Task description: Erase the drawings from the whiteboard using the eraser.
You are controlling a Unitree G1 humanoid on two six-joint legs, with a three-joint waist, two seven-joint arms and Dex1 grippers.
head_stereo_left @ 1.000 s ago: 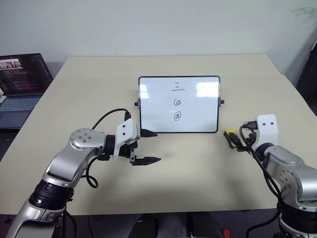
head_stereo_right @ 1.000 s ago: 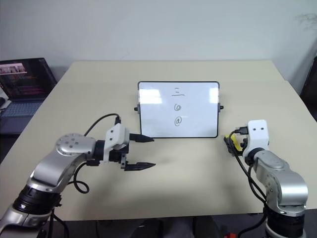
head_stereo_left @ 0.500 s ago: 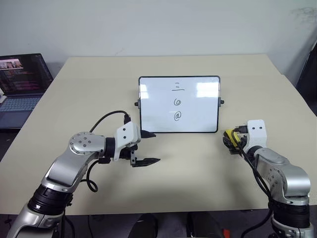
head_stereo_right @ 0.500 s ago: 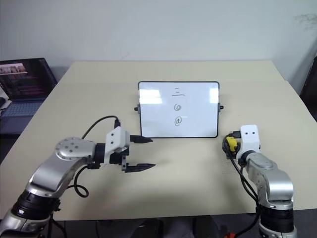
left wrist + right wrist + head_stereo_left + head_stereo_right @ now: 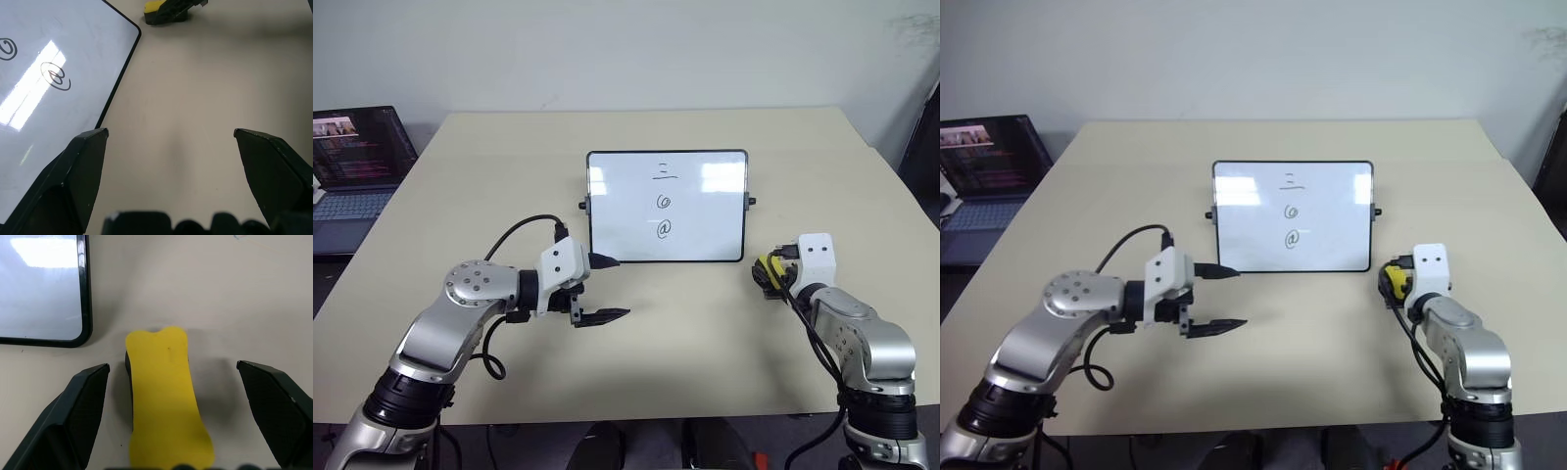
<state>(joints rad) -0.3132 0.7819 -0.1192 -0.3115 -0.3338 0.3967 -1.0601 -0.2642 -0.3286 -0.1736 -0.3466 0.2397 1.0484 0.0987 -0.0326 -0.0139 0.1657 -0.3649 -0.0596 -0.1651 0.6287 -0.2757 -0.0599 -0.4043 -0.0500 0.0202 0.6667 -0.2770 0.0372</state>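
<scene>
My right gripper's fingers are low on either side of the yellow eraser's (image 5: 771,271) (image 5: 164,391) long sides, so my right gripper closes next. Closing now would catch it.
The whiteboard (image 5: 705,211) stands tilted at the middle of the table. On it the drawings run in a column: three short lines (image 5: 666,174), a spiral (image 5: 664,201) and an @-like swirl (image 5: 664,229). The yellow eraser (image 5: 164,391) lies flat on the table off the board's lower right corner. My right gripper (image 5: 172,365) is open, one finger on each side of the eraser with a gap to both. My left gripper (image 5: 612,288) is open and holds nothing; it hovers by the board's lower left corner, pointing right.
An open laptop (image 5: 357,157) sits on a separate surface off the beige table's (image 5: 509,166) left edge. A black cable loops from my left wrist (image 5: 524,230) over the table. The wall lies behind the table's far edge.
My right gripper has come down and forward until its fingers straddle the eraser. The left arm has stayed put.
</scene>
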